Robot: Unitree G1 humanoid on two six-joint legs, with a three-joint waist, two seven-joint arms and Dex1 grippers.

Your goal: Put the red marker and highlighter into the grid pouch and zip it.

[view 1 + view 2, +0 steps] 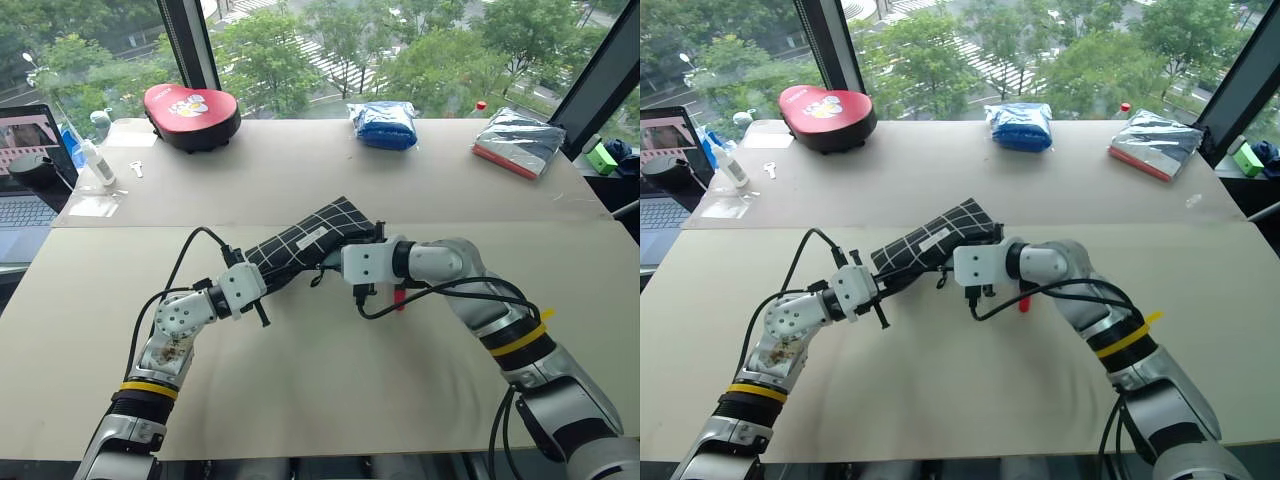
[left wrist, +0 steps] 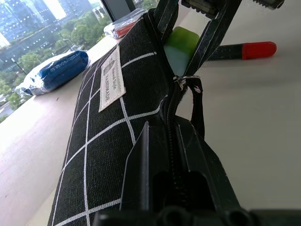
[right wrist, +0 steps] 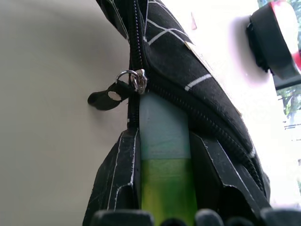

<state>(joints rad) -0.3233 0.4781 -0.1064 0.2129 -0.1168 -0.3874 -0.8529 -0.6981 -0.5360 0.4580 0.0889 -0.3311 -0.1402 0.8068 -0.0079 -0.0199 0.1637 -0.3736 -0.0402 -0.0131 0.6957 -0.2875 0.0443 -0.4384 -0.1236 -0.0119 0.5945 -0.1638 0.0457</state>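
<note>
My right gripper needs to release the highlighter: in the right wrist view the highlighter's pale mint end (image 3: 163,125) pokes inside the pouch's opening, so the highlighter would stay in.
The grid pouch (image 1: 305,240) is black with white lines and lies slanted at mid-table, its near end raised. My left gripper (image 2: 171,160) is shut on that near end, pinching the fabric along the zip. My right gripper (image 3: 164,188) is shut on the highlighter (image 3: 162,141). Its green part sits between the fingers, and its pale mint end pokes into the pouch's open mouth beside the zip slider (image 3: 139,80). The red marker (image 2: 249,50) (image 1: 400,297) lies flat on the table just past the right gripper, seen under the right wrist.
A red heart-shaped case (image 1: 190,115) stands at the far left of the table. A blue packet (image 1: 385,125) and a silvery packet (image 1: 520,140) lie along the far edge. A laptop (image 1: 25,170) and a small bottle (image 1: 95,160) are at the left.
</note>
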